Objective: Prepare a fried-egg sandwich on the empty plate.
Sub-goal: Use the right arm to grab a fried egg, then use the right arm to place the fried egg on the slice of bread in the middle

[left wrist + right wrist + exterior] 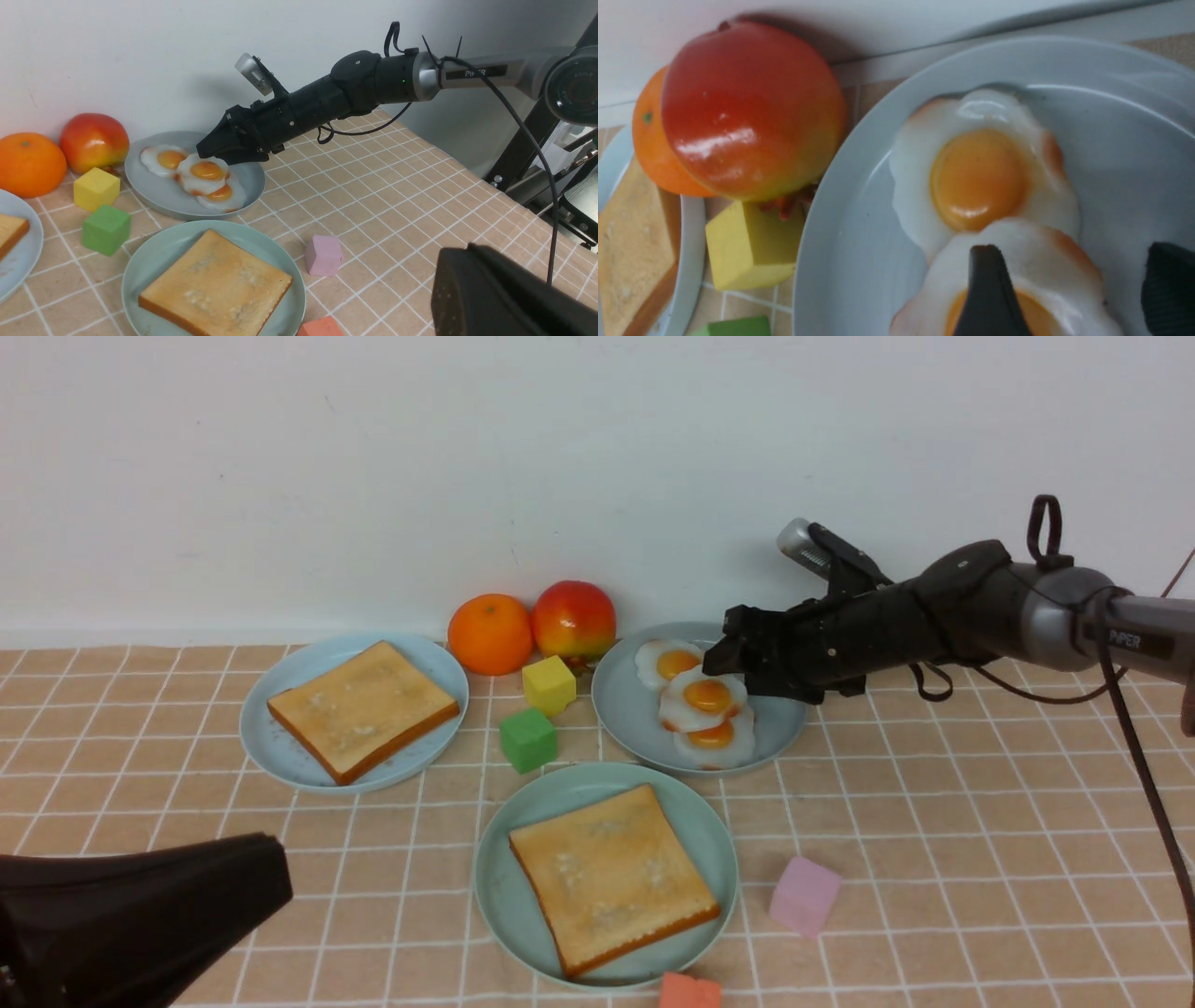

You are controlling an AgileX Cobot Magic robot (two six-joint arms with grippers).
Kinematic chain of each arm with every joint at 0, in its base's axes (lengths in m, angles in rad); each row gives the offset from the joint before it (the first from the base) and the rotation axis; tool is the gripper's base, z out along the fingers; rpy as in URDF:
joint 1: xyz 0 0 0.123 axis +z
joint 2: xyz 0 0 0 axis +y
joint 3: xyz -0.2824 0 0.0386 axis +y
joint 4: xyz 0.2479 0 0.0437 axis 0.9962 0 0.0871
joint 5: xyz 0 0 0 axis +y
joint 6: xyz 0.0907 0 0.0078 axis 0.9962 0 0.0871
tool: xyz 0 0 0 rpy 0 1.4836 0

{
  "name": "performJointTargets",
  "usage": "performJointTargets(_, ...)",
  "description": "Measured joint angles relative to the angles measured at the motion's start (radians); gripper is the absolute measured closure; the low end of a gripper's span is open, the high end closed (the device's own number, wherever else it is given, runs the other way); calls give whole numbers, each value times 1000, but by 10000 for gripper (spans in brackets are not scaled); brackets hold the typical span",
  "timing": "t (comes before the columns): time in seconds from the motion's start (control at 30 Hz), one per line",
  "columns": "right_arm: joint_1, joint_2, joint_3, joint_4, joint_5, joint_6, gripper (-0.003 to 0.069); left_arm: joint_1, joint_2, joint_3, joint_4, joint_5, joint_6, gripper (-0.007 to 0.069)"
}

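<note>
My right gripper is to grab the middle fried egg by its white edge (739,693) next, to fill the sandwich on the mint-green plate's toast (613,879).
The mint-green plate (560,798) (159,252) at the front centre holds one toast slice (611,877) (215,284). A second toast slice (364,709) lies on the pale blue plate (280,756) at the left. Three fried eggs overlap on the grey-blue plate (625,709) (840,242). My right gripper (733,663) (210,149) (1073,261) hangs open just over the middle egg (707,695) (1031,261). One finger is above its yolk, the other above bare plate past its edge. My left gripper (271,877) (448,280) is shut and empty, high at the front left.
An orange (490,633) and a red-yellow fruit (574,619) stand by the back wall. A yellow cube (549,684) and a green cube (528,739) sit between the plates. A pink cube (805,896) and an orange-red cube (689,991) lie near the mint-green plate.
</note>
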Motion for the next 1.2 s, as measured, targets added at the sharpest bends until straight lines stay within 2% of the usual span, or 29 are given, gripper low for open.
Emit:
performJointTargets(0.13, 0, 11, -4, 45, 4, -46, 214, 0, 3, 0, 0, 0, 0, 638)
performJointTargets(0.3, 0, 13, -6, 54, 13, -70, 257, 0, 15, 0, -9, 1, 0, 637)
performJointTargets(0.43, 0, 17, -7, 54, 31, -70, 369, 0, 15, 0, -11, 1, 0, 634)
performJointTargets(0.47, 0, 17, -7, 54, 31, -70, 369, 0, 15, 0, -12, 1, 0, 634)
performJointTargets(0.5, 0, 17, -7, 56, 34, -70, 431, 0, 15, 0, -12, 1, 0, 632)
performJointTargets(0.63, 0, 17, -7, 74, 46, -70, 531, 0, 15, 0, -14, 1, 0, 628)
performJointTargets(1.03, -2, -51, -5, 98, 84, -106, 592, 0, 15, 0, -14, 34, 0, 621)
performJointTargets(1.2, -29, -157, -2, 63, 179, -113, 592, 0, 15, 0, -11, 53, 0, 620)
